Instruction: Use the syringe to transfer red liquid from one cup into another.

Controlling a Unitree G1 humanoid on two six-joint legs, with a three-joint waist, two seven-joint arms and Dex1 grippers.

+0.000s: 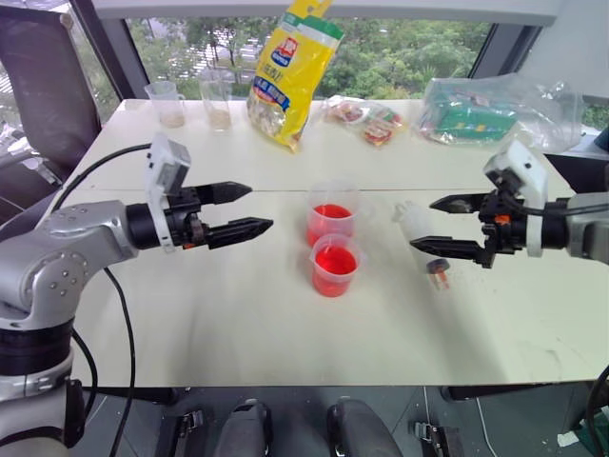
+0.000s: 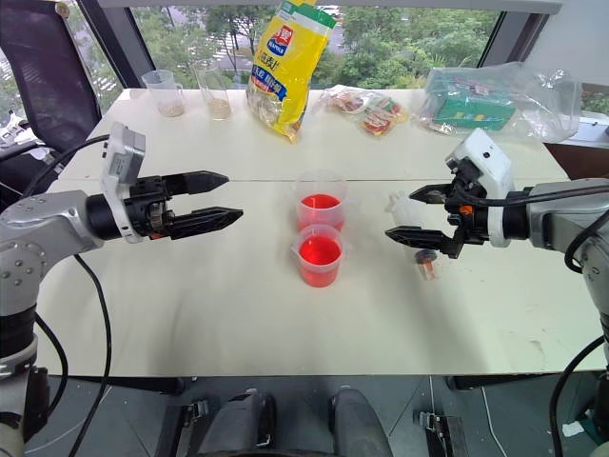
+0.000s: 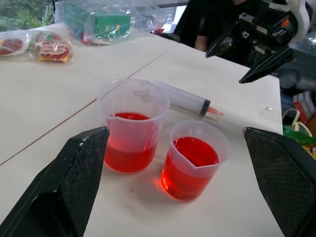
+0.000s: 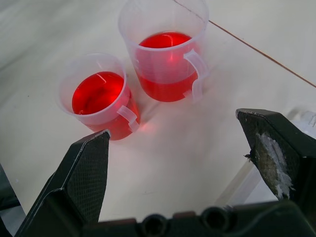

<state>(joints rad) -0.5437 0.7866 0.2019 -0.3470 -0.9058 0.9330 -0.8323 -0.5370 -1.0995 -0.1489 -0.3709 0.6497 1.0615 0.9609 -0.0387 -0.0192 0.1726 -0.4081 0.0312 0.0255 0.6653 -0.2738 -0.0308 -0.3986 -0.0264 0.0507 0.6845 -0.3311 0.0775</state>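
Observation:
My right gripper will next take the syringe around the middle of its body, since it lies flat and long from its wide end to its orange tip.
Two clear cups of red liquid stand close together mid-table: the taller cup (image 1: 332, 217) behind, the shorter cup (image 1: 334, 266) in front. In the right wrist view both the taller cup (image 4: 165, 54) and the shorter cup (image 4: 98, 94) show side handles. The clear syringe (image 3: 183, 98) lies flat on the table to the right of the cups, its orange tip (image 1: 440, 277) toward the front edge. My right gripper (image 1: 422, 224) hovers open just above the syringe, holding nothing. To the left of the cups my left gripper (image 1: 261, 208) is open, level, pointing at them and well apart from them.
Along the far edge of the table (image 1: 190, 333) stand a yellow snack bag (image 1: 290, 71), two clear cups with beige contents (image 1: 168, 103), small snack packets (image 1: 366, 119) and a clear bag with a green box (image 1: 485, 112). A dark chair (image 1: 38, 86) stands at the far left.

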